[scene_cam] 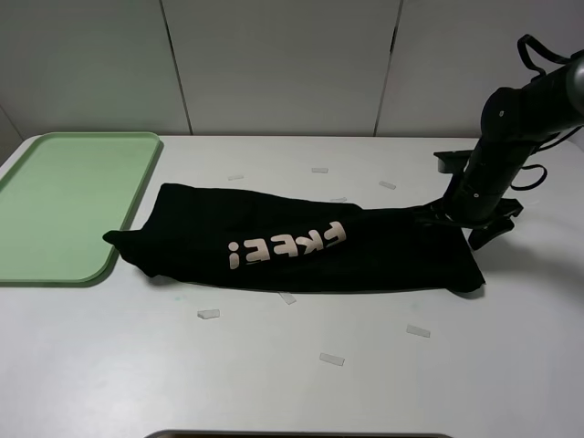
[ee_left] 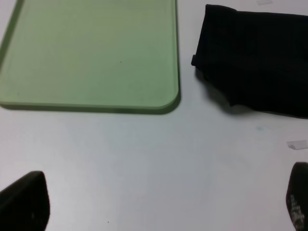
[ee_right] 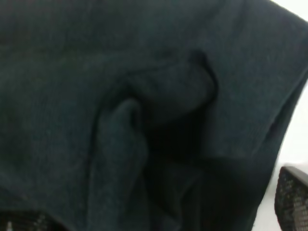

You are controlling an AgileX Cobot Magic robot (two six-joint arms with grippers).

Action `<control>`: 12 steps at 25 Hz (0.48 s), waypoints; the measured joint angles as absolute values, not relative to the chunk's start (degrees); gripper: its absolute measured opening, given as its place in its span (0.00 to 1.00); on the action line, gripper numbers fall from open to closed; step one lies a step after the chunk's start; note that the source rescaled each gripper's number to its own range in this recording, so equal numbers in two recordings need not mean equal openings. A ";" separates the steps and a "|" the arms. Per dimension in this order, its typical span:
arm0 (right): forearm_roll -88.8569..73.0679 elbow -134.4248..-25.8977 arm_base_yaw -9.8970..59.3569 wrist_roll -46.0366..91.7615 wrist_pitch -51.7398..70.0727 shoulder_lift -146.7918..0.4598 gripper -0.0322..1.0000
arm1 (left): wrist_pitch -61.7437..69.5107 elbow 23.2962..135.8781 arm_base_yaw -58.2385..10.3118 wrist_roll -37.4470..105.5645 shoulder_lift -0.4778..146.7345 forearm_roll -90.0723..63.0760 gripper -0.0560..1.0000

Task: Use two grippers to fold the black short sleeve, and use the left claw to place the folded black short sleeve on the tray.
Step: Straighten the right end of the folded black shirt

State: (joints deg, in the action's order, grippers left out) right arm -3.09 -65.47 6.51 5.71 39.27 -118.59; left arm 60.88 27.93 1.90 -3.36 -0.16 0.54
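Note:
I need to fold the black short sleeve, so I need to grab it with my right gripper by the bunched cloth at its end (scene_cam: 440,217) past the "FREE!" lettering (scene_cam: 287,245).
The black short sleeve (scene_cam: 301,242) lies folded into a long band across the middle of the table, with pale "FREE!" lettering facing up. The green tray (scene_cam: 73,201) sits at the left, just beside the shirt's left end. My right gripper (scene_cam: 440,217) is down on the shirt's right end. In the right wrist view its fingers stand wide apart with bunched black cloth (ee_right: 144,96) between them, and the gripper (ee_right: 149,219) is open. My left gripper (ee_left: 161,207) is open and empty over bare table, near the tray corner (ee_left: 163,103) and the shirt's left end (ee_left: 260,62). The left arm is out of the high view.
Several small white tape strips lie on the table around the shirt, for example in front of it (scene_cam: 209,314) and behind it (scene_cam: 318,170). A wall of white panels stands behind the table.

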 joint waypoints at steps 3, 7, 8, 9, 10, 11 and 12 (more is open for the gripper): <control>-5.06 -65.61 6.36 6.43 39.38 -118.99 0.80 | 60.88 27.93 1.90 -3.36 -0.16 0.54 0.98; -6.45 -65.63 6.83 6.49 38.99 -119.11 0.35 | 60.88 27.93 1.90 -3.36 -0.16 0.54 0.98; -6.80 -65.63 6.83 6.49 38.99 -119.11 0.25 | 60.88 27.93 1.90 -3.36 -0.16 0.54 0.98; -6.71 -65.68 6.90 6.49 38.93 -119.11 0.17 | 60.88 27.93 1.90 -3.36 -0.16 0.54 0.98; -6.71 -65.68 6.90 6.49 38.93 -119.11 0.17 | 60.88 27.93 1.90 -3.36 -0.16 0.54 0.98; -6.64 -65.67 6.94 6.49 38.88 -119.11 0.15 | 60.88 27.93 1.90 -3.36 -0.16 0.54 0.98; -6.47 -65.67 6.94 6.49 38.87 -119.11 0.15 | 60.88 27.93 1.90 -3.36 -0.16 0.54 0.98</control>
